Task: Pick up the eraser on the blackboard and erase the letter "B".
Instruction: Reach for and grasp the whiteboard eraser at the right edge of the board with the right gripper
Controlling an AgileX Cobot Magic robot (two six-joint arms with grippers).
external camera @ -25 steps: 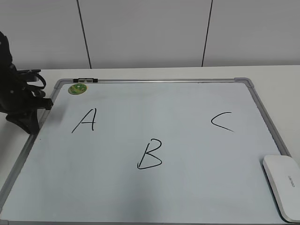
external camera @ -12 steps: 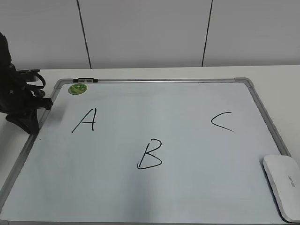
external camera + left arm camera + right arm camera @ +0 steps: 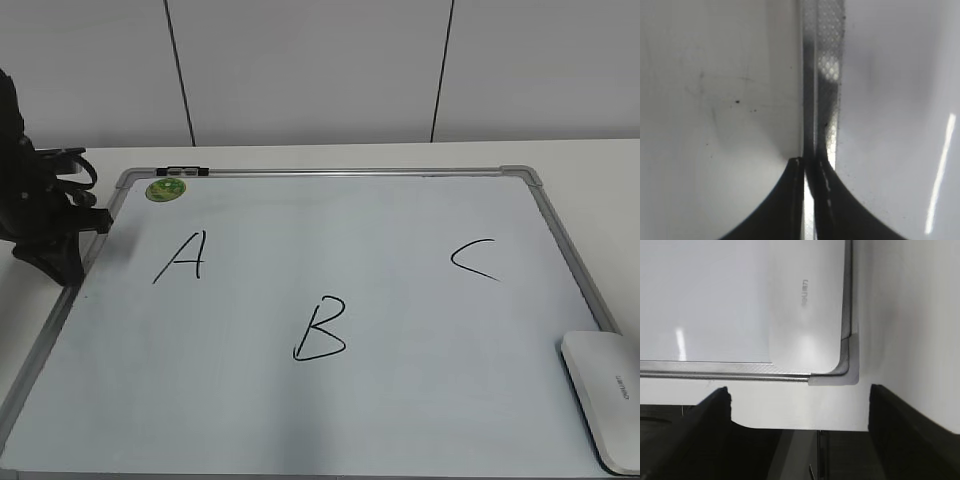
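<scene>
I need to grab the white eraser [image 3: 605,395] by its long sides with my right gripper next. Then my right gripper can wipe off the letter "B".
The blackboard [image 3: 420,215] is a white board with a grey frame, lying flat on the table. The black letter "B" [image 3: 320,330] is drawn at its front middle, between "A" [image 3: 182,256] and "C" [image 3: 474,259]. The white eraser [image 3: 605,395] lies in the board's front right corner, and it also shows in the right wrist view [image 3: 807,305] against the grey corner cap [image 3: 847,375]. My right gripper [image 3: 799,390] is open and empty, off the board just outside that corner, and out of the exterior view. My left gripper [image 3: 810,161] is shut and empty over the board's left frame [image 3: 827,75]; the arm shows at the left [image 3: 62,262].
A small round green magnet [image 3: 165,188] sits at the board's far left corner, next to a black clip [image 3: 183,172] on the frame. The white table [image 3: 600,160] surrounds the board. A white panelled wall stands behind.
</scene>
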